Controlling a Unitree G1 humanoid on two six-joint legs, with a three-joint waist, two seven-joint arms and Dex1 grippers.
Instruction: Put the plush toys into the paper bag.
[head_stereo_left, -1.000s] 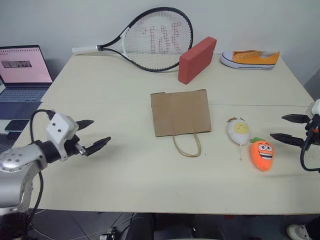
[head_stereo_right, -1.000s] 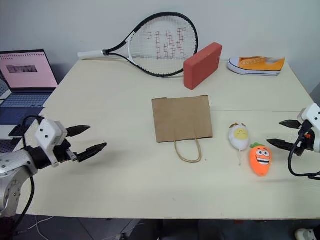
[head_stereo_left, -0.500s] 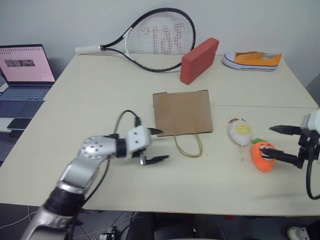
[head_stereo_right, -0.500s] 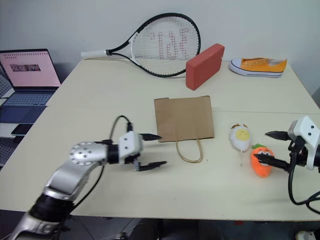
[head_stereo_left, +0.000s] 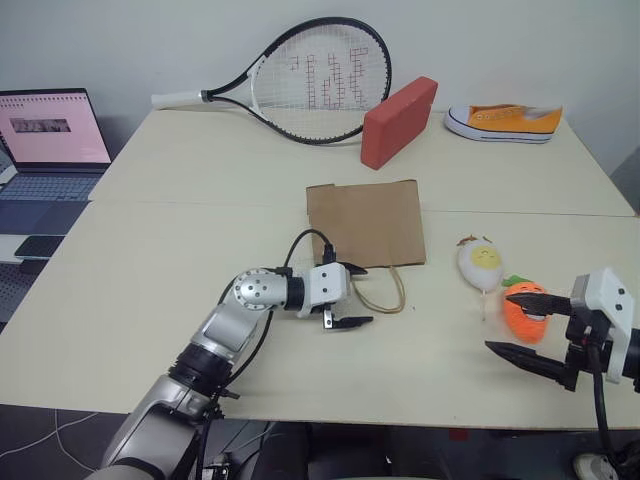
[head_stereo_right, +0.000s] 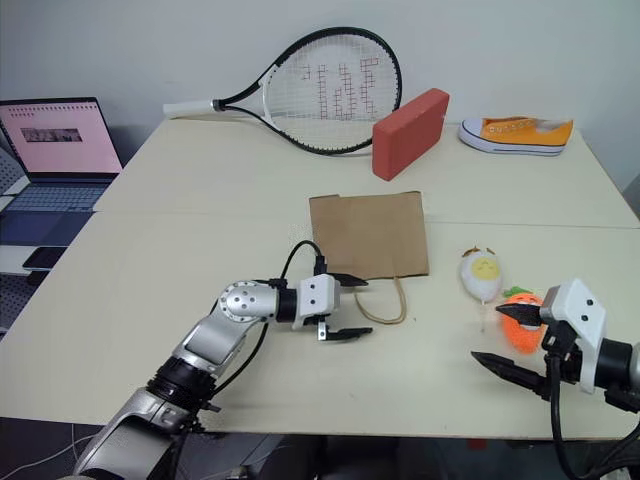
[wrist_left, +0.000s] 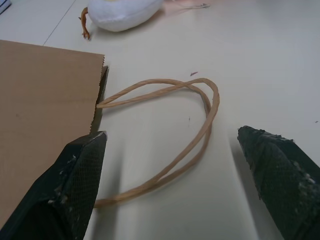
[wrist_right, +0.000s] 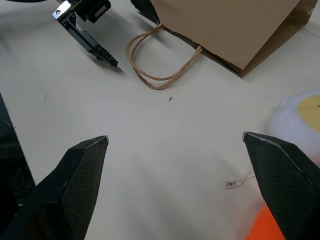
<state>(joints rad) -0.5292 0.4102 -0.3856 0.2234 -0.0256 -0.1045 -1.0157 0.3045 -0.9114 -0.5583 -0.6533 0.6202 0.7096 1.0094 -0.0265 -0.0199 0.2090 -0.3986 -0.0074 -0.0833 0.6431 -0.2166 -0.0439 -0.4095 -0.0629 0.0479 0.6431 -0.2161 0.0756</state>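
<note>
The paper bag (head_stereo_left: 365, 223) is lying flat and wide on the tabletop, so my left gripper will grab it by its upper twisted handle (head_stereo_left: 386, 309) next.
The brown paper bag (head_stereo_left: 365, 223) lies flat at mid-table, its loop handles (head_stereo_left: 385, 290) toward me. My left gripper (head_stereo_left: 358, 296) is open at the bag's near left corner, one finger at the bag's edge, and the handles (wrist_left: 200, 125) lie between its fingers. The white egg plush (head_stereo_left: 479, 262) lies right of the bag, with the orange carrot plush (head_stereo_left: 520, 316) just in front of it and to the right. My right gripper (head_stereo_left: 498, 320) is open and empty near the front edge. Its upper finger crosses in front of the carrot. Its wrist view shows the bag (wrist_right: 235, 25), egg (wrist_right: 300, 120) and carrot (wrist_right: 265, 227).
A tennis racket (head_stereo_left: 315, 80), a red brick block (head_stereo_left: 397, 120) and an orange sneaker (head_stereo_left: 503, 118) lie along the back of the table (head_stereo_left: 180, 250). A laptop (head_stereo_left: 45, 140) stands on a side surface at the far left.
My left gripper has swung right across the table to the bag's handles. My right gripper has drawn back toward the front edge and leftward, close by the carrot.
</note>
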